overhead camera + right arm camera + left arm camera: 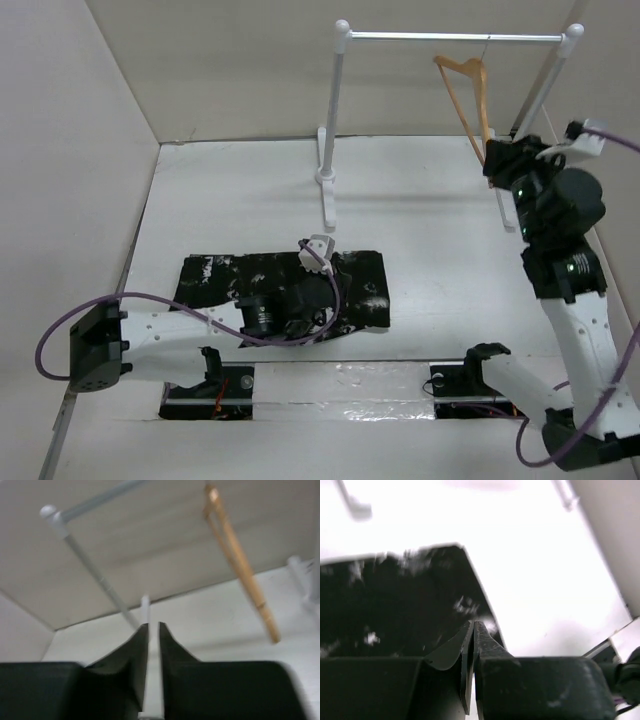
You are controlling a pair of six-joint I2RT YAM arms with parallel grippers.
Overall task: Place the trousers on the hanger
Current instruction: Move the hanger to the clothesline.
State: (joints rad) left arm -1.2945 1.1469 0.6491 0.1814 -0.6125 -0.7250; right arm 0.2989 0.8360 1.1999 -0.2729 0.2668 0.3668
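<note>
My right gripper grabs the wooden hanger [467, 98] by its near end [489, 174] next, since the hook and neck stay free for unhooking and handing over.
The black trousers [225, 280] with white splatter lie folded flat on the table, left of centre. My left gripper [335, 300] is low over their right part. In the left wrist view its jaws [474, 624] are shut, with no fabric seen between them, and the trousers [395, 610] fill the left side. The wooden hanger [467, 98] hangs by its hook from the rack rail at the back right. My right gripper [500, 157] is raised beside the hanger's lower end, partly open and empty [153, 626]. The hanger [240, 565] shows up and to the right of it.
The white rack with a silver rail [450, 38] stands at the back, its left post [333, 110] on a foot near the table's middle. Beige walls enclose the left, back and right sides. Two dark arm mounts [205, 390] sit at the near edge.
</note>
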